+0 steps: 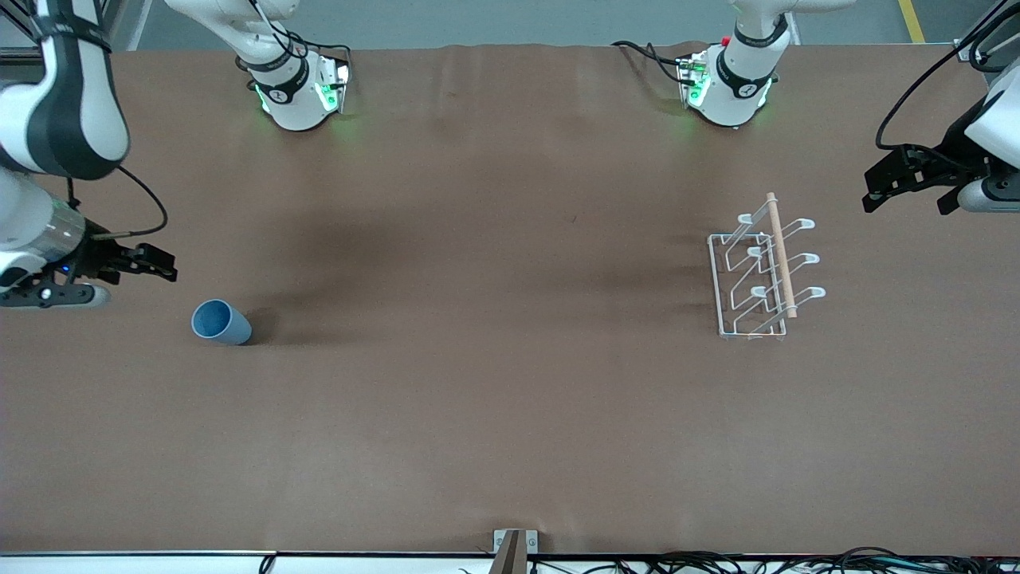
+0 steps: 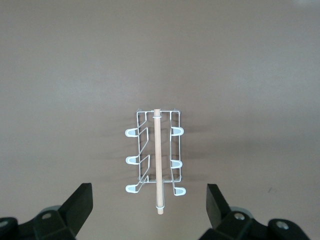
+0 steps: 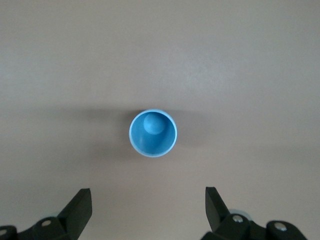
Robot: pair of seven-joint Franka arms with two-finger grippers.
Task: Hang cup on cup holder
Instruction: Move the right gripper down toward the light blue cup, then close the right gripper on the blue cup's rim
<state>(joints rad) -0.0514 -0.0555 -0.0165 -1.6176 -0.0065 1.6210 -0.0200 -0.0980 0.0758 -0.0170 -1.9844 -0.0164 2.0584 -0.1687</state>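
Observation:
My right gripper will next take the light-blue cup over to my left gripper, and to do that it will grab the cup by its open rim (image 1: pixel 211 302).
The light-blue cup (image 1: pixel 221 323) stands upright, rim up, on the brown table toward the right arm's end. In the right wrist view the cup (image 3: pixel 153 133) shows from above, apart from the fingers. My right gripper (image 1: pixel 163 265) (image 3: pixel 147 192) is open and empty, in the air beside the cup. The white wire cup holder (image 1: pixel 763 271) with its wooden rod (image 1: pixel 781 255) stands toward the left arm's end, all prongs bare. It also shows in the left wrist view (image 2: pixel 155 157). My left gripper (image 1: pixel 872 191) (image 2: pixel 148 194) is open and empty, in the air beside the holder.
The two arm bases (image 1: pixel 299 92) (image 1: pixel 729 88) stand along the table's back edge. A small metal bracket (image 1: pixel 514 546) and several cables (image 1: pixel 717 562) lie at the front edge. Brown table (image 1: pixel 494 319) stretches between cup and holder.

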